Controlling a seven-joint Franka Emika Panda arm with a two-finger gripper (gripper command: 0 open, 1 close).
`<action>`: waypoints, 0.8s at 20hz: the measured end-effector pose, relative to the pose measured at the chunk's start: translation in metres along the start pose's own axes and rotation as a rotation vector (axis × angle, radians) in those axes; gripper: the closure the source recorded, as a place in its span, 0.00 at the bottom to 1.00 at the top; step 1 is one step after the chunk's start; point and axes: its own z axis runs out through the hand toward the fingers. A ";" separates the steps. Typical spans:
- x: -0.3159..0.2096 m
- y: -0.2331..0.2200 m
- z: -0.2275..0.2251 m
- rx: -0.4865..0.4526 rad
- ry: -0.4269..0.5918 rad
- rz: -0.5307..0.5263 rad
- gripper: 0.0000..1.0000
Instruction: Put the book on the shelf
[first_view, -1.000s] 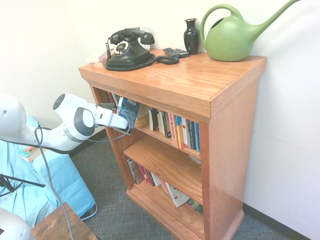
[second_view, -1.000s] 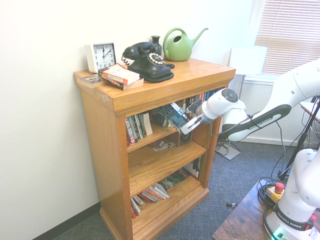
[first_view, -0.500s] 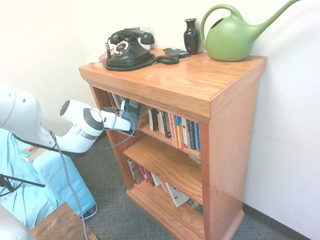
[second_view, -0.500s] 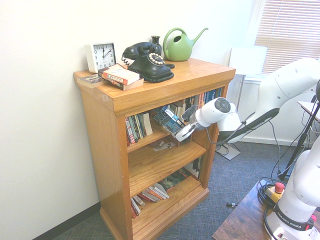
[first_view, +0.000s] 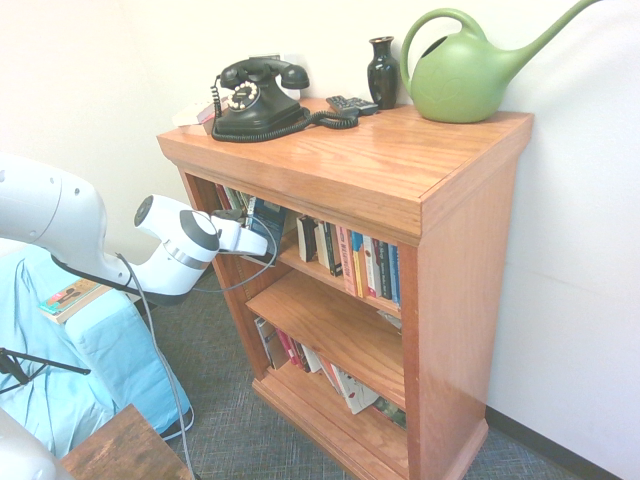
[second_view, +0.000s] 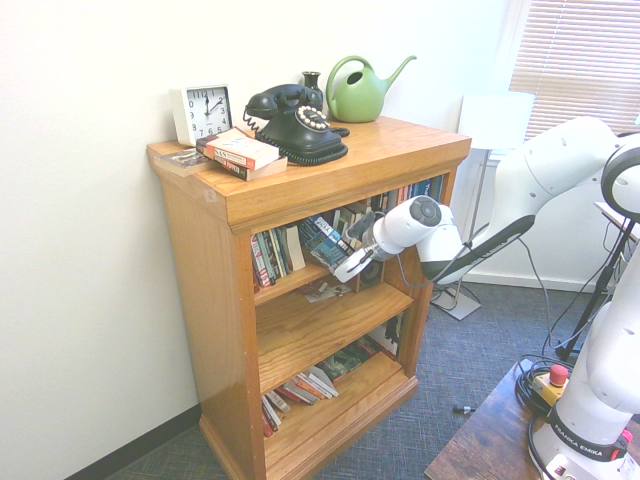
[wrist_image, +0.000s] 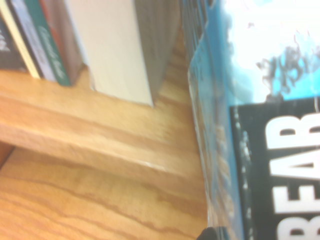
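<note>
I need to move the book farther in before my gripper lets go of it, because the blue book's lower end (wrist_image: 227, 210) hangs tilted outside the shelf's front edge (wrist_image: 115, 157) in the wrist view.
The book (second_view: 324, 236), with its blue picture cover, hangs tilted in the gap between the standing books over the shelf (second_view: 292, 284), the bookcase's highest inner board. My gripper (second_view: 350, 264) is shut on the book's lower end, right at the board's front edge. From the other side, the book (first_view: 266, 217) reaches into the opening just right of the standing books at the left end, with the gripper (first_view: 254, 243) just outside above the shelf (first_view: 330, 281). The wrist view shows the blue cover (wrist_image: 260, 75) close above the board (wrist_image: 100, 135).
Standing books (first_view: 360, 262) fill the shelf's right part, and others (second_view: 273, 255) stand at its far end. On the top slab sit a black telephone (second_view: 295, 122), a green watering can (second_view: 360, 90), a clock (second_view: 205, 110) and some books. The lower boards hold more books.
The arm has advanced toward the bookcase, carrying the book from in front of the opening into the gap over the highest inner board. The grip on the book is unchanged.
</note>
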 end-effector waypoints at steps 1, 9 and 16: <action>0.002 -0.002 -0.001 0.004 0.003 0.002 1.00; 0.015 -0.007 0.001 0.006 -0.005 0.027 1.00; 0.024 -0.023 0.015 0.019 -0.044 0.042 1.00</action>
